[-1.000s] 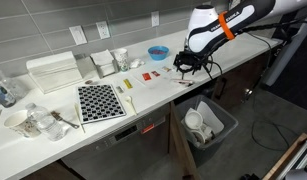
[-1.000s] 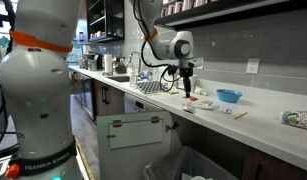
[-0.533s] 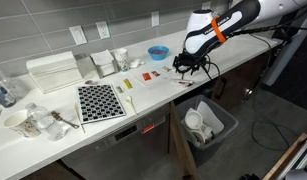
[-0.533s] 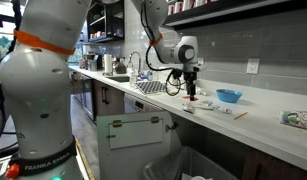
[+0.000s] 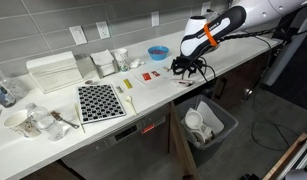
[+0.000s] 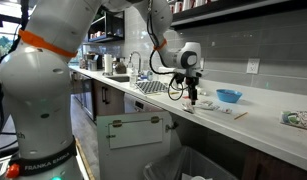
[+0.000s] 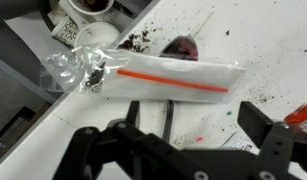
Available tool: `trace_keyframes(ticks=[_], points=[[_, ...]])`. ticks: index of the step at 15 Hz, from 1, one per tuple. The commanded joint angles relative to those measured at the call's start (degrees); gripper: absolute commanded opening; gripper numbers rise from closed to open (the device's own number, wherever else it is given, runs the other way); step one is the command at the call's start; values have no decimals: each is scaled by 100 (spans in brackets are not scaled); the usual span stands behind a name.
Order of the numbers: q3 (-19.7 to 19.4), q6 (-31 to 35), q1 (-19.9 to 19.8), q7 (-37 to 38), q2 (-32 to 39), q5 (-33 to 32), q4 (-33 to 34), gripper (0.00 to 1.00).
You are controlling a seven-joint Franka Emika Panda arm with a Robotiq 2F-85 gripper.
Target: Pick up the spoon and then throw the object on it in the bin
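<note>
In the wrist view my open fingers stop above the spoon's handle (image 7: 169, 121) between them. My gripper lowers next, then closes on the spoon's handle.
In the wrist view the small grey spoon (image 7: 169, 118) lies on the white speckled counter. Its bowl holds a dark lump (image 7: 180, 47), and a clear plastic packet with an orange stripe (image 7: 163, 78) lies across its handle. My gripper (image 7: 183, 142) is open, with its two dark fingers on either side of the handle, just above the counter. In both exterior views the gripper (image 5: 188, 67) (image 6: 193, 97) hangs low over the counter near the blue bowl (image 5: 158, 52). The dark grey bin (image 5: 222, 127) stands on the floor below the counter edge, with white cups inside.
A checkered mat (image 5: 100, 101), red and yellow packets (image 5: 147, 76), containers (image 5: 103, 64) and a white rack (image 5: 53, 72) are on the counter. The blue bowl also shows in an exterior view (image 6: 229, 96). Dark crumbs are scattered round the spoon. The counter edge runs close by.
The gripper has come down toward the counter and shifted slightly toward the blue bowl. It stays open. The things on the counter have not moved.
</note>
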Motion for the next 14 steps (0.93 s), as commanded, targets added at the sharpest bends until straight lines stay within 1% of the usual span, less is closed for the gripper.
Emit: trace_keyframes(ticks=[1, 4, 6, 8, 9, 11, 12, 13, 14], points=[[-165, -102, 135, -67, 290, 150, 291, 100], [-204, -91, 150, -68, 401, 184, 374, 99], [-224, -99, 157, -69, 445, 202, 415, 95], [-238, -106, 161, -75, 475, 219, 459, 85], [-244, -111, 165, -74, 488, 227, 478, 79], [-254, -127, 172, -65, 509, 255, 509, 79], [-251, -125, 170, -66, 512, 279, 513, 72], [-251, -133, 170, -73, 514, 291, 519, 75], [-239, -136, 159, -89, 514, 318, 521, 71]])
